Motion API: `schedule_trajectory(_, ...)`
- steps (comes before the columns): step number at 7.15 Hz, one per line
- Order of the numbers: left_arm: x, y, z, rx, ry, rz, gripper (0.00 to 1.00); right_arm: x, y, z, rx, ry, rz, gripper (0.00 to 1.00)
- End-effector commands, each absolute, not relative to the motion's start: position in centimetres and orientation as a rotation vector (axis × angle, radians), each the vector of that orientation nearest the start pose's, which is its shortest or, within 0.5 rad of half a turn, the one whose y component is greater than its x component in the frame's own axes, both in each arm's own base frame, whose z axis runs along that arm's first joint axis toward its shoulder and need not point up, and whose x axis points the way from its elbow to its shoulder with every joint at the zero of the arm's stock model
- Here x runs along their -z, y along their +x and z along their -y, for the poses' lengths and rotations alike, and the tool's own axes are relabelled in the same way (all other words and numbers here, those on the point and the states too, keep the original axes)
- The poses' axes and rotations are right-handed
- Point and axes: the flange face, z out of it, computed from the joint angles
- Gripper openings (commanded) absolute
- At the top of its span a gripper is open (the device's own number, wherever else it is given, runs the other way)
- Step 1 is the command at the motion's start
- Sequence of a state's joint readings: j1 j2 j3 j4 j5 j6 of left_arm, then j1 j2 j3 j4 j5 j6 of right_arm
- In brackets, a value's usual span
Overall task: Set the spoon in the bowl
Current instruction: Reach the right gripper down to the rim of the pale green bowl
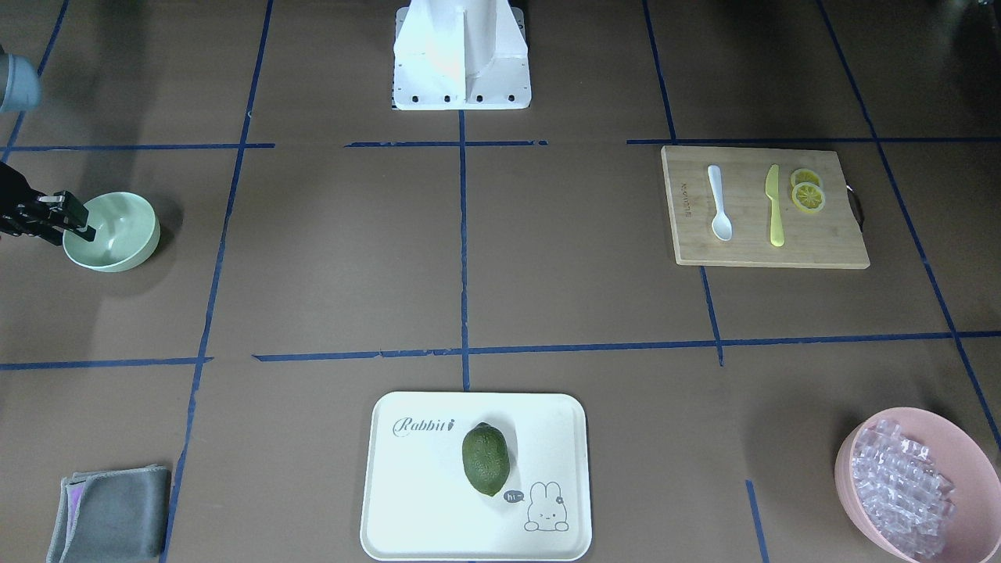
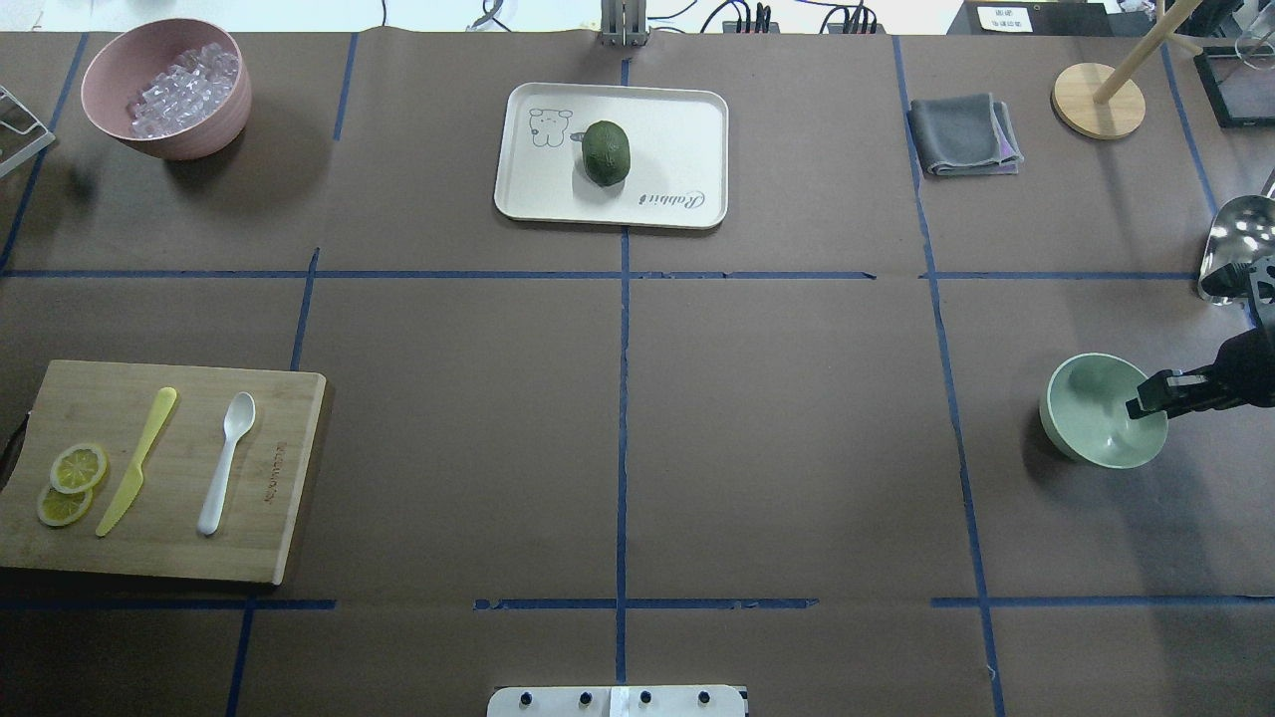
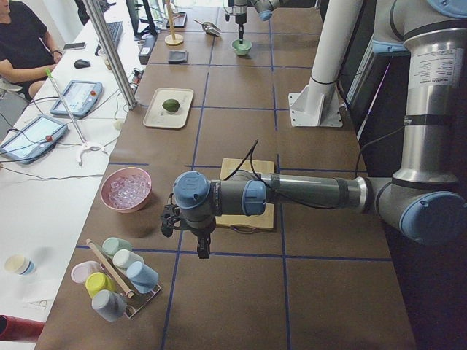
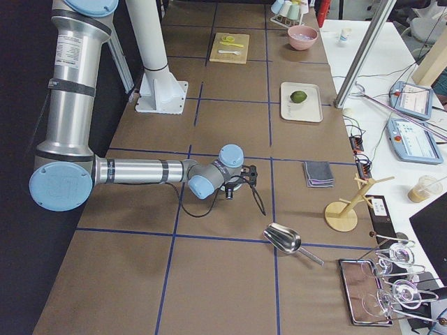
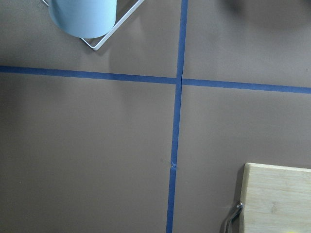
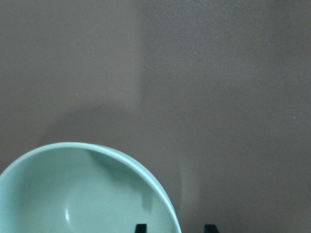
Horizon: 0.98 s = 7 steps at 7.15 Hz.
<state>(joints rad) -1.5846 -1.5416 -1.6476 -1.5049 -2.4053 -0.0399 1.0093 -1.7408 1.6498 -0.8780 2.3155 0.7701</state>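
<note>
I need to grab the mint-green bowl by its rim with my right gripper next. The bowl will then be within reach for the spoon (image 1: 719,203).
The white spoon (image 2: 226,463) lies on the wooden cutting board (image 2: 289,478) at the table's left, beside a yellow knife (image 2: 137,460). It also shows in the front view (image 1: 719,203). The mint-green bowl (image 2: 1096,403) stands at the far right and is empty. My right gripper (image 2: 1144,405) is open, its jaws astride the bowl's right rim. In the right wrist view its fingertips (image 6: 141,227) flank the rim of the bowl (image 6: 87,194). My left gripper (image 3: 186,232) shows only in the exterior left view, above the table off the board's end. It is open.
Lemon slices (image 2: 72,478) lie on the board. A white tray (image 2: 677,129) with a green fruit (image 2: 606,152), a pink bowl of clear cubes (image 2: 167,88) and a grey cloth (image 2: 964,134) stand at the far side. A metal scoop (image 2: 1235,244) lies near the right arm. A cup rack (image 3: 117,277) stands by the left gripper.
</note>
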Motion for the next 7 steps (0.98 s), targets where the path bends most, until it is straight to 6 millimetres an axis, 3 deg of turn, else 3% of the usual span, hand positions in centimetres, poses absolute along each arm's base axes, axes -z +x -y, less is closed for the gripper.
schedule_trajectory(1, -63.7, -6.6, 47.7, 0.058, -0.028, -0.834, 1.0, -61.5, -18.0, 40.9, 0.038, 0.009, 0.935, 0.0)
schedule_trajectory(2, -63.6, -6.6, 47.7, 0.058, -0.027, -0.834, 1.0, -59.3, -18.2, 41.0, 0.056, 0.028, 0.963, 0.0)
schedule_trajectory(3, -63.5, -6.6, 47.6, 0.057, -0.025, -0.834, 1.0, -55.7, -18.4, 40.8, 0.087, 0.046, 1.024, 0.0)
schedule_trajectory(4, -63.5, -6.6, 47.6, 0.057, -0.025, -0.834, 1.0, -50.7, -21.1, 40.7, 0.047, 0.024, 1.08, 0.0)
schedule_trajectory(5, -63.5, -6.6, 47.7, 0.056, -0.024, -0.834, 1.0, -44.8, -27.6, 40.3, 0.001, -0.02, 1.13, 0.0)
schedule_trajectory(6, -63.4, -6.6, 47.7, 0.056, -0.022, -0.836, 1.0, -41.1, -34.8, 38.2, -0.037, -0.04, 1.127, 0.0)
schedule_trajectory(7, -63.4, -6.7, 47.6, 0.057, -0.022, -0.836, 1.0, -35.0, -41.3, 38.4, -0.058, -0.055, 1.08, 0.0)
